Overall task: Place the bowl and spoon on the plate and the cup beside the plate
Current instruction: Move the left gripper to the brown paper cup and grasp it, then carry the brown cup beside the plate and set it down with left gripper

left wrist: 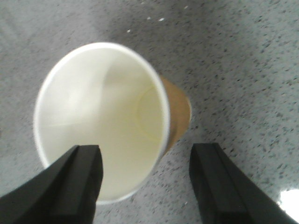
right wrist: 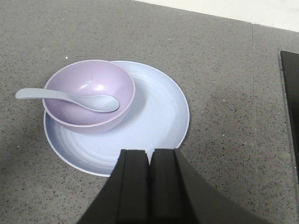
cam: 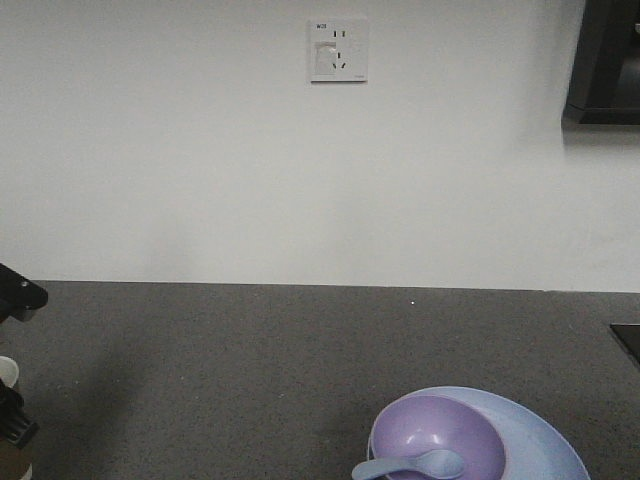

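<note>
My left gripper grabs the brown paper cup by its rim (left wrist: pixel 163 140) next, to set it beside the plate.
The brown paper cup (left wrist: pixel 100 116) stands upright on the counter, and I look down into its white inside. My left gripper (left wrist: pixel 145 149) is open around the cup's near right wall, one finger (left wrist: pixel 79 177) over the inside and the other (left wrist: pixel 215 177) outside above the counter. In the front view the cup (cam: pixel 8 371) shows only at the far left edge. The purple bowl (right wrist: pixel 88 95) sits on the left part of the pale blue plate (right wrist: pixel 159 116). The spoon (right wrist: pixel 74 98) lies in the bowl with its handle pointing left over the rim. My right gripper (right wrist: pixel 149 151) is shut and empty above the plate's near rim.
A dark speckled countertop (cam: pixel 250 370) runs back to a white wall with a socket (cam: pixel 338 50). A flat black panel (right wrist: pixel 292 107) lies along the right edge of the counter. A dark cabinet corner (cam: pixel 605 60) hangs at the upper right.
</note>
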